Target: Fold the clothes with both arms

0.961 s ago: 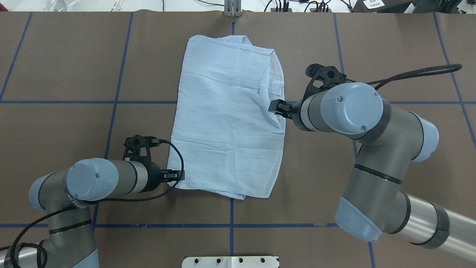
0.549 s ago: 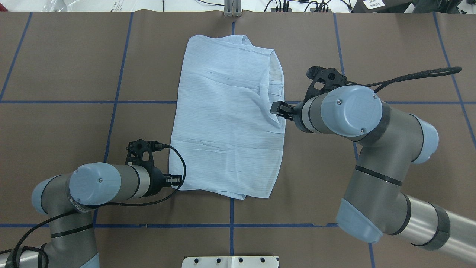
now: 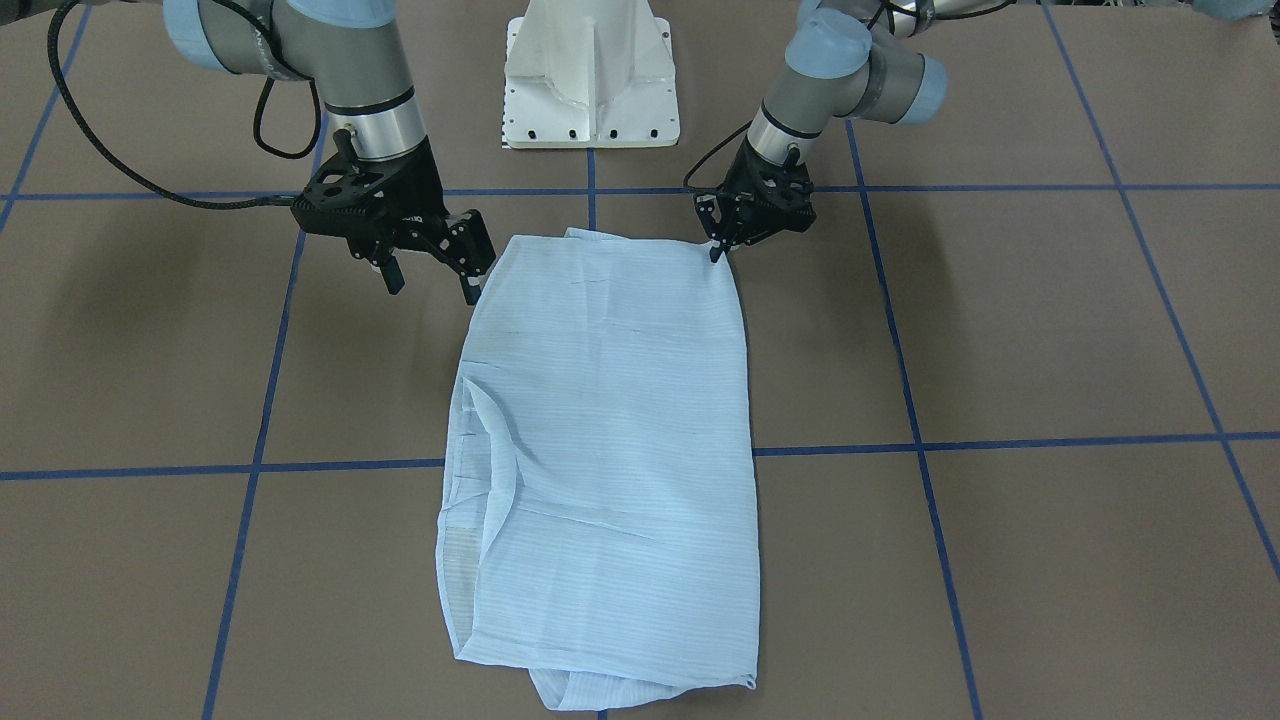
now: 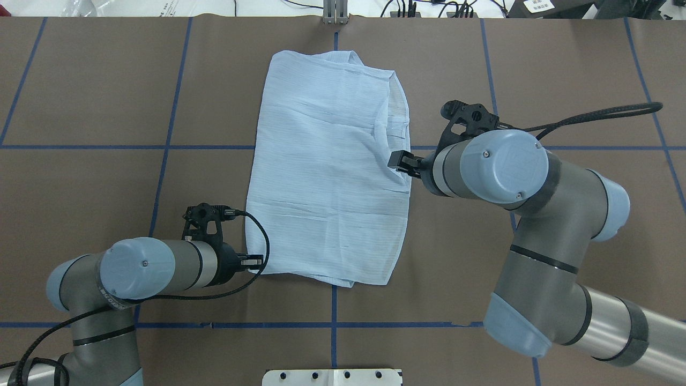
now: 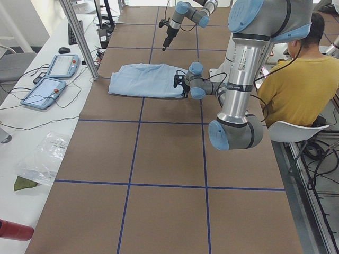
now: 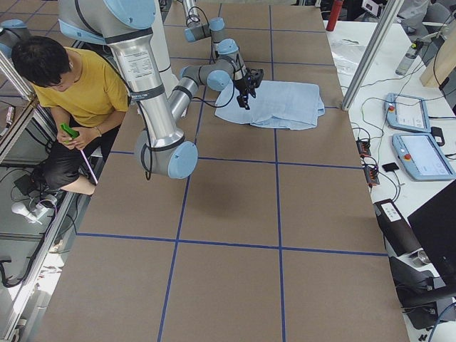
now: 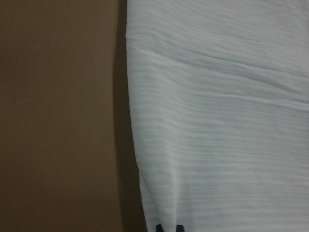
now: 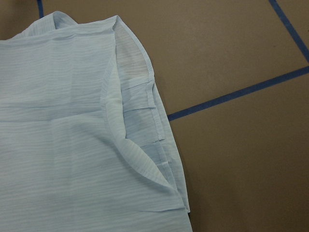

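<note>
My right gripper grabs the short edge of the shirt (image 3: 610,420) next, where the under layer peeks out, to fold the shirt over with both arms.
The light-blue striped cloth (image 3: 610,420) (image 4: 327,161) lies folded into a long rectangle on the brown table. My left gripper (image 3: 717,252) sits low at the cloth's near-left corner (image 4: 253,262), its fingers pinched together on the cloth edge; the left wrist view shows the cloth (image 7: 217,121) on the right and bare table on the left. My right gripper (image 3: 432,288) is open and empty, and hangs well above the cloth's right edge (image 4: 396,160). The right wrist view shows the cloth's folded-back open edge and hem (image 8: 145,125) below it.
The white pedestal base (image 3: 590,80) stands at the table's near edge between the arms. Blue tape lines (image 4: 166,146) cross the brown table. An operator in yellow (image 5: 296,79) sits beside the robot. Teach pendants (image 6: 413,135) lie past the far edge.
My left gripper has moved a little toward the robot along the cloth's left edge, to its near corner. My right gripper has shifted slightly toward the robot over the right edge.
</note>
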You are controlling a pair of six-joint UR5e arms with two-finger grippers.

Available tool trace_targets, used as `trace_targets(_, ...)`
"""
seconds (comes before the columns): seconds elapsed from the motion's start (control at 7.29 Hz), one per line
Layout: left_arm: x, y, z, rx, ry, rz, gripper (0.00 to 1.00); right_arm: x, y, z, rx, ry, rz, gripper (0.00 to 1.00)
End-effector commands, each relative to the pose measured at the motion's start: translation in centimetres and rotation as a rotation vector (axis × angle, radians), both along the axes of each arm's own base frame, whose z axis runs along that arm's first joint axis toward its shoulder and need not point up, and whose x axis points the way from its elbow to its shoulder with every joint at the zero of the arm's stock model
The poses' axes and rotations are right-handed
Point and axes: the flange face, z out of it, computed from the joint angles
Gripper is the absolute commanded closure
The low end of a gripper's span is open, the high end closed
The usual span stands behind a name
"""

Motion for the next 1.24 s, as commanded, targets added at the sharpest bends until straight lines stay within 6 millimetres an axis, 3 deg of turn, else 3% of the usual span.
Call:
trace_targets(0.0,-0.2,-0.1,-0.4,-0.006,0.010,-0.026,1.00,-3.8,4.5,0.0,-0.097,-0.029,0.079,0.02)
trace_targets(0.14,-0.2,-0.1,-0.7,-0.038,0.025,-0.045,1.00,-5.8,7.2,0.1,-0.224,-0.049,0.137,0.05)
trace_targets(0.41,0.1,2.0,-2.1,-0.093,0.072,-0.066,1.00,-9.0,12.7,-0.2,-0.239,-0.075,0.162,0.05)
trace_targets(0.69,0.5,4.9,-3.2,-0.143,0.109,-0.071,1.00,-9.0,13.7,-0.9,-0.245,-0.092,0.146,0.03)
trace_targets(1.1,0.5,5.0,-3.3,-0.141,0.110,-0.074,1.00,-11.3,13.9,-1.0,-0.286,-0.098,0.177,0.04)
